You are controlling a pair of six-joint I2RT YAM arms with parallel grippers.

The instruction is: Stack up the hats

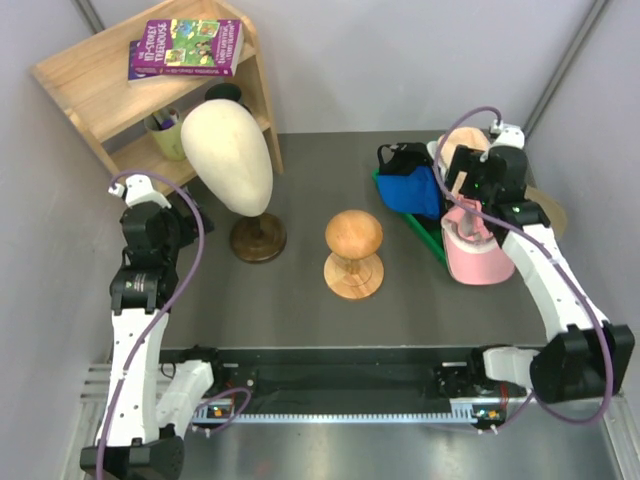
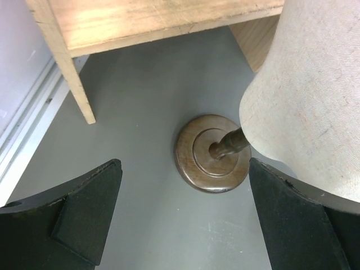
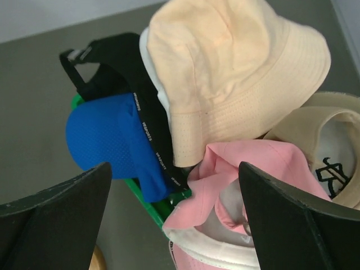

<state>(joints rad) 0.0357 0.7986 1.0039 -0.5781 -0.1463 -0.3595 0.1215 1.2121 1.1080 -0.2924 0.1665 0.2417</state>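
Note:
The pale peach hat (image 3: 225,67) is to be stacked, so I need to pinch its crown with my right gripper and leave the brim (image 3: 192,136) for my left gripper.
The hats lie in a heap at the right of the table. A pale peach hat (image 3: 225,67) is on top, over a black one (image 3: 121,64) and a royal blue one (image 3: 104,138). A pink cap (image 3: 247,169) lies nearest the front (image 1: 475,255), and a khaki cap with a dark logo (image 3: 332,152) sits at the far right. A sliver of white hat (image 3: 154,79) shows under the peach one. My right gripper (image 3: 174,167) hangs open just above the pink cap's edge, gripping nothing. My left gripper (image 2: 184,163) stands open at the left, empty, over the table.
The hats rest partly on a green tray (image 3: 157,199). A cream head form (image 1: 228,158) on a dark wooden base (image 2: 212,153) stands by my left gripper. A mushroom-shaped wooden stand (image 1: 353,250) is mid-table. A wooden shelf (image 1: 100,80) with a book (image 1: 185,48) fills the back left.

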